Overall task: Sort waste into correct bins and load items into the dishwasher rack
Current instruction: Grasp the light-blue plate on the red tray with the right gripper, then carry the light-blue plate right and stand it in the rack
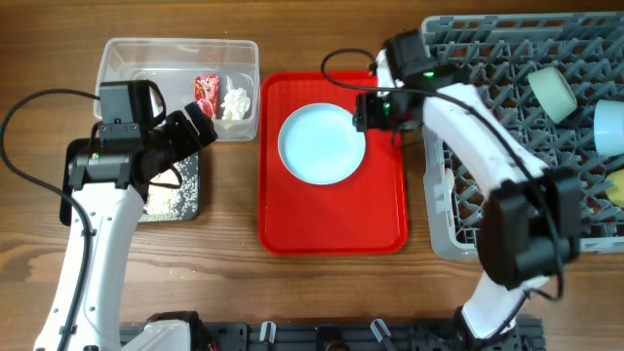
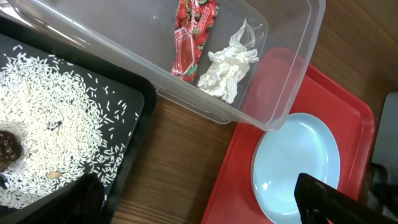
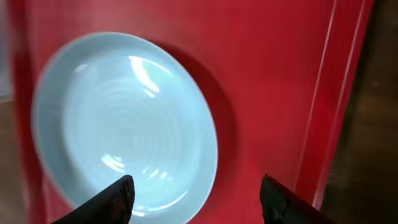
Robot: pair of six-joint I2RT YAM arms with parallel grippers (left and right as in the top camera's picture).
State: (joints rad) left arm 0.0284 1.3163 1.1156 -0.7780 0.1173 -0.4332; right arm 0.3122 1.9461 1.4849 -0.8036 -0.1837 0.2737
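Note:
My right gripper grabs the light blue plate's rack-side rim (image 1: 364, 146) next, leaving the opposite edge free to load into the rack (image 1: 507, 68).
A light blue plate (image 1: 322, 143) lies on the flat red tray (image 1: 331, 229). My right gripper (image 1: 364, 109) is open and empty over the plate's right rim; the right wrist view shows the plate (image 3: 124, 124) between and beyond its fingers (image 3: 196, 199). My left gripper (image 1: 200, 125) is open and empty, between the black tray and the clear tub (image 1: 127, 58). The tub holds a red wrapper (image 2: 193, 34) and a white tissue (image 2: 227, 68). The black tray (image 1: 190, 210) holds whitish scraps (image 2: 43, 118). The grey rack (image 1: 507, 68) holds a pale green bowl (image 1: 552, 93), a light blue bowl (image 1: 609, 127) and a yellow cup (image 1: 616, 187). I cannot make out the fork and spoon.
The red tray sits between the tub and the rack, its right edge (image 3: 323, 93) close to the rack's left wall (image 1: 434, 195). Bare wooden table (image 1: 234, 283) lies in front of the trays. Black cables loop near both arms.

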